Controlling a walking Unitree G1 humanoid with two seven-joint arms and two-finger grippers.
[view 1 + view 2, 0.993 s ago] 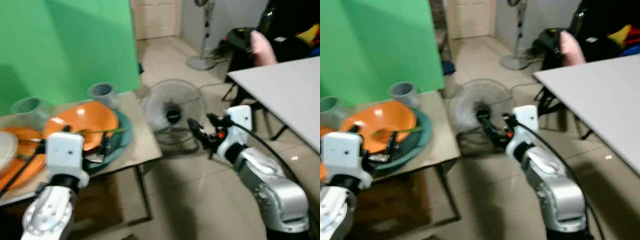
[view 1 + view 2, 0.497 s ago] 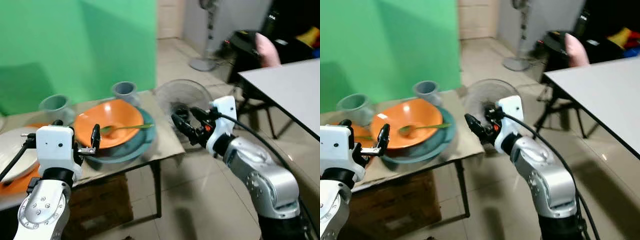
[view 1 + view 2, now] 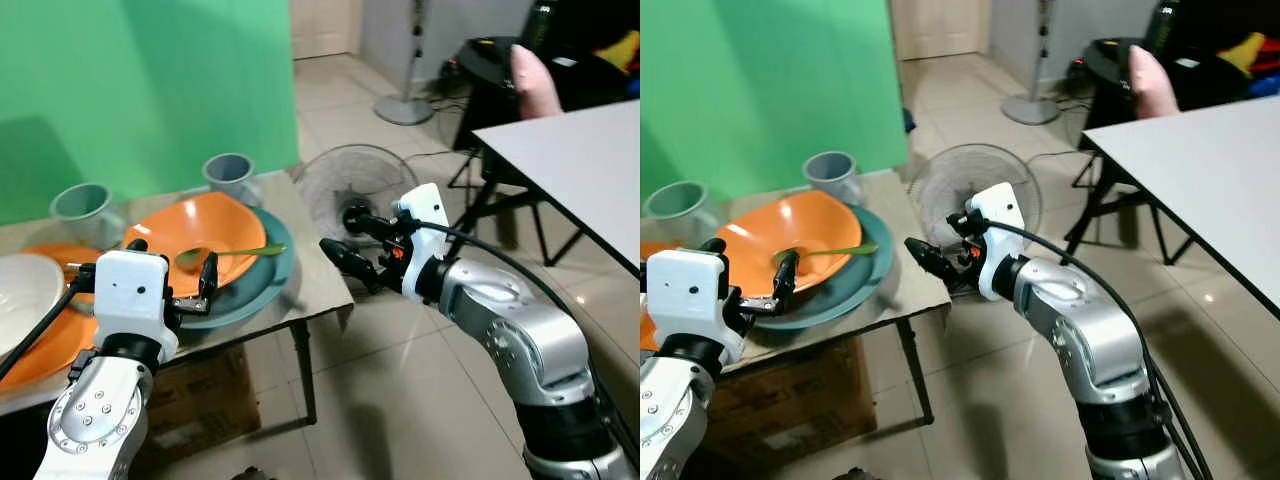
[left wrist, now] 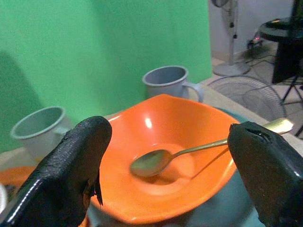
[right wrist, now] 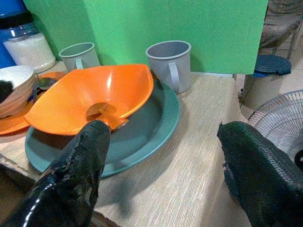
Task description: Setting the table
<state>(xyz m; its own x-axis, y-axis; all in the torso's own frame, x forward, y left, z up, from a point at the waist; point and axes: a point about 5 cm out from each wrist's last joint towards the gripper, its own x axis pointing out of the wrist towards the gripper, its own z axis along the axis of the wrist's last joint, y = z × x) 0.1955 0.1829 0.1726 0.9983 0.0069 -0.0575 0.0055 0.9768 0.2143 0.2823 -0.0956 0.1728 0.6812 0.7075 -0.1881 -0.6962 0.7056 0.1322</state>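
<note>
My right gripper picks up the gold spoon by its handle next, to set a spoon at the place setting.
An orange bowl sits on a teal plate on the low table, with a gold spoon lying in it, handle toward the table's right side. Two grey mugs stand behind it. My left gripper is open at the bowl's near rim, its fingers spanning much less than the bowl's width. My right gripper hangs open just off the table's right edge, pointing at the plate.
A white bowl rests on an orange plate at the left. A black-lidded jar stands behind. A floor fan lies right of the low table, and a white table is farther right. Green backdrop behind.
The whole view has swung and steadied on the low table. My right gripper now sits closer to the table's right edge. Both grippers remain open.
</note>
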